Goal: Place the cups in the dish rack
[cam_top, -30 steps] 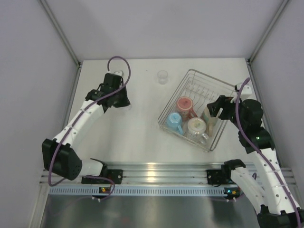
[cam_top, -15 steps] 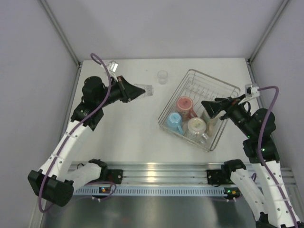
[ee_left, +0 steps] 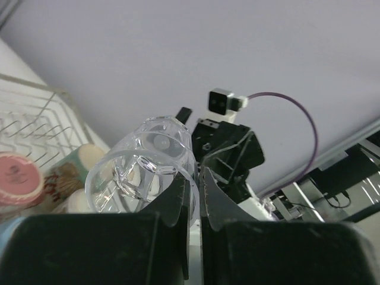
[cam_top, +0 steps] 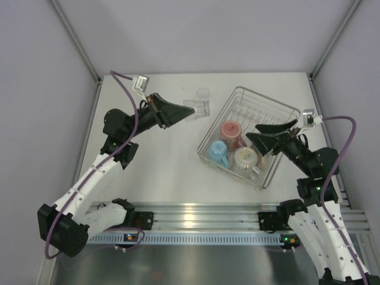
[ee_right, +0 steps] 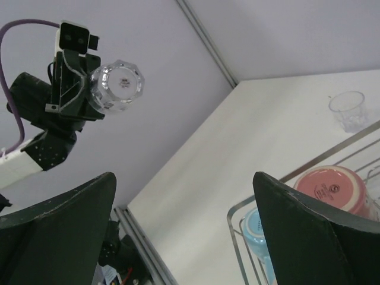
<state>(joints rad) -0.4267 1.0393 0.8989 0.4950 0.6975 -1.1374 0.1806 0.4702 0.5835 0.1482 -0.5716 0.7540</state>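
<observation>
The small clear glass needs its rim free to rest in the dish rack. My right gripper will next grab the glass by its faceted base (ee_right: 123, 83).
My left gripper (cam_top: 187, 111) is shut on the rim of a small clear glass (cam_top: 199, 109), held on its side in the air left of the dish rack (cam_top: 268, 176). In the left wrist view the glass (ee_left: 139, 169) lies left of the pinching fingers (ee_left: 178, 199). A second clear glass (cam_top: 203, 94) stands on the table behind it. Inside the rack sit a pink cup (cam_top: 230, 132), a light blue cup (cam_top: 218, 152) and a cream patterned cup (cam_top: 244, 158). My right gripper (cam_top: 260, 132) hangs open and empty above the rack's right side.
A tan mug (cam_top: 263, 149) leans at the rack's right edge, under the right fingers. The rack's plate slots (cam_top: 256, 113) fill its far half. Walls close in on the table at both sides and the back. A metal rail (cam_top: 202, 215) runs along the near edge.
The left arm lifted the clear glass off the table and carried it right toward the rack. The right gripper opened wide, rose from the tan mug and tilted up.
</observation>
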